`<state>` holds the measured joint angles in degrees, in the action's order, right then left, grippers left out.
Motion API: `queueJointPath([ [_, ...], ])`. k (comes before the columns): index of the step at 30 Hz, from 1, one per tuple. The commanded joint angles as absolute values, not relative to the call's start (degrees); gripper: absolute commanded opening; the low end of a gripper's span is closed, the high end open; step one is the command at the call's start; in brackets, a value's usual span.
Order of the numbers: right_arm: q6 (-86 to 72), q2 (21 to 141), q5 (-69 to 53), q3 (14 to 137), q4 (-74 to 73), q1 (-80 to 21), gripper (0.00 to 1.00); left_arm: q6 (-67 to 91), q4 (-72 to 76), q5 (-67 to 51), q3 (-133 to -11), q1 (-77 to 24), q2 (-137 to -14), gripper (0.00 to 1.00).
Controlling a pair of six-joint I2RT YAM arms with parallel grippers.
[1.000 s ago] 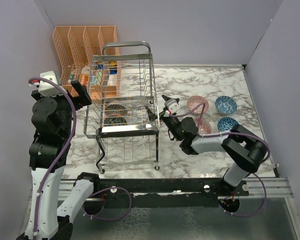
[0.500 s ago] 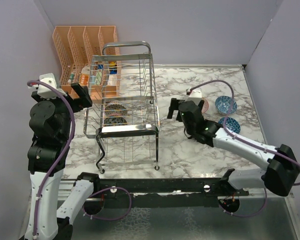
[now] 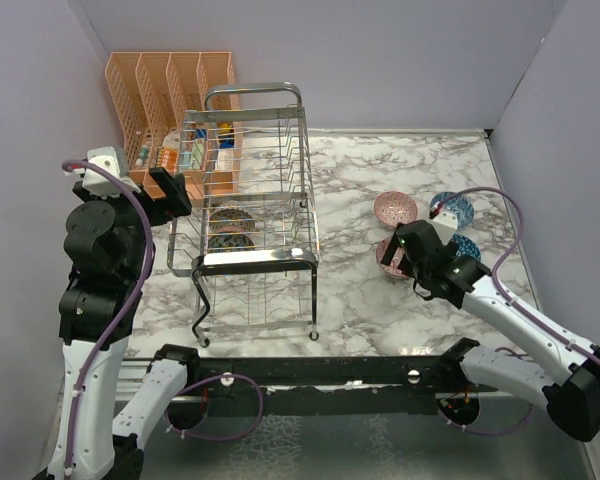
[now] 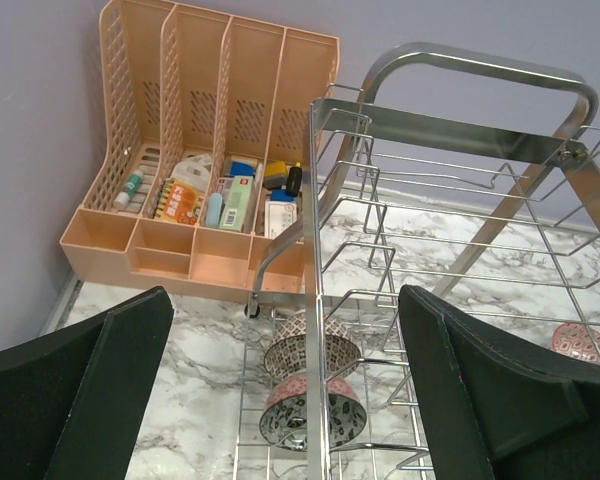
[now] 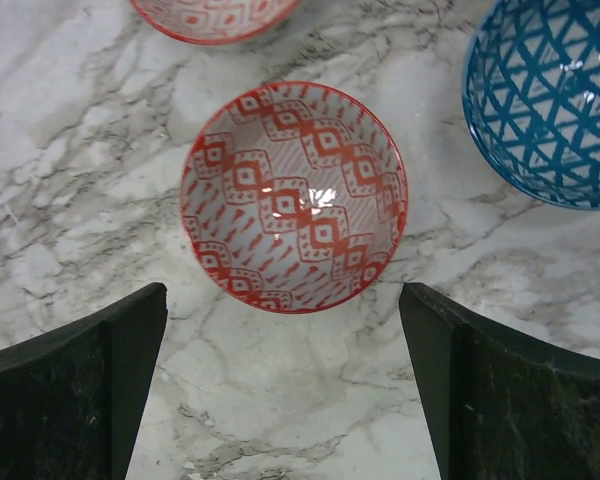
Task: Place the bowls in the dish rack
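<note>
The robot's right gripper has to reach the red-patterned bowl and grab the bowl's rim on the side away from the dish rack, so the opposite edge of the bowl stays free to load.
The chrome dish rack [image 3: 252, 190] stands left of centre, and two bowls [image 3: 230, 218] sit on edge inside it. The left wrist view shows them through the dish rack's wires [image 4: 325, 250]: a dark-patterned bowl [image 4: 310, 352] and a pink one with a leaf inside [image 4: 305, 415]. My left gripper [image 3: 165, 192] [image 4: 285, 295] hangs open and empty beside the rack. My right gripper [image 3: 405, 250] [image 5: 283, 292] hovers open just above a red-patterned bowl [image 5: 293, 195] [image 3: 385, 258], touching nothing. Nearby lie a pink bowl [image 3: 394, 208] [image 5: 215, 12] and two blue bowls [image 3: 450, 208] [image 3: 462, 246] [image 5: 545, 100].
An orange slotted organizer [image 3: 165, 100] [image 4: 205, 150] with small items stands behind the rack at the back left. Purple walls close the table on three sides. Bare marble [image 3: 370, 300] lies between the rack and the loose bowls.
My right arm has swung from the rack's right side over to the loose bowls, and its jaws have spread wider. The left arm has barely shifted.
</note>
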<state>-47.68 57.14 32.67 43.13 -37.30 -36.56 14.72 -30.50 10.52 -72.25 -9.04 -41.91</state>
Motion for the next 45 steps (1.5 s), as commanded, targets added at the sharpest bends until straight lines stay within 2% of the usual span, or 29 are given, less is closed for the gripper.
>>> queueJointPath([
  [1,-51.43,57.28,24.97,40.82,-39.90,-30.83,0.99,15.53,-28.88,8.70,-71.69,-9.49,-41.96,0.99],
  [5,-51.68,56.49,20.38,38.46,-37.13,-24.64,0.98,15.54,-29.03,8.94,-71.28,-9.49,-41.62,0.99],
  [11,-50.92,58.58,12.73,34.31,-30.23,-19.89,0.89,14.94,-29.49,9.76,-70.50,-9.49,-41.67,0.99],
  [14,-51.98,60.64,10.57,32.54,-27.11,-19.21,0.78,14.64,-29.70,10.01,-70.28,-9.47,-41.93,0.99],
  [19,-53.68,59.73,11.41,30.74,-25.39,-19.16,0.61,14.22,-30.09,10.67,-70.46,-9.49,-42.15,0.99],
  [28,-53.52,58.32,14.75,29.34,-24.39,-19.16,0.51,14.49,-29.95,10.51,-69.65,-9.49,-42.28,0.99],
  [32,-53.87,59.40,14.96,28.10,-23.02,-19.15,0.43,14.38,-30.00,10.38,-69.71,-9.49,-42.28,0.99],
  [34,-53.88,59.80,15.32,27.87,-22.90,-19.15,0.37,14.33,-30.10,10.44,-69.82,-9.49,-42.19,0.99],
  [36,-53.72,59.73,15.73,27.81,-22.91,-19.13,0.18,14.40,-30.25,10.46,-69.87,-9.49,-42.17,0.99],
  [38,-53.33,58.88,16.04,27.70,-22.87,-19.10,0.08,14.38,-30.33,10.52,-69.87,-9.49,-42.03,0.99],
  [41,-52.59,57.00,16.07,27.77,-23.03,-19.13,0.01,14.50,-30.48,10.48,-69.95,-9.49,-41.87,0.99],
  [45,-49.65,53.36,15.68,28.12,-22.74,-19.16,0.01,14.69,-30.28,10.42,-70.13,-9.48,-41.92,0.99],
])
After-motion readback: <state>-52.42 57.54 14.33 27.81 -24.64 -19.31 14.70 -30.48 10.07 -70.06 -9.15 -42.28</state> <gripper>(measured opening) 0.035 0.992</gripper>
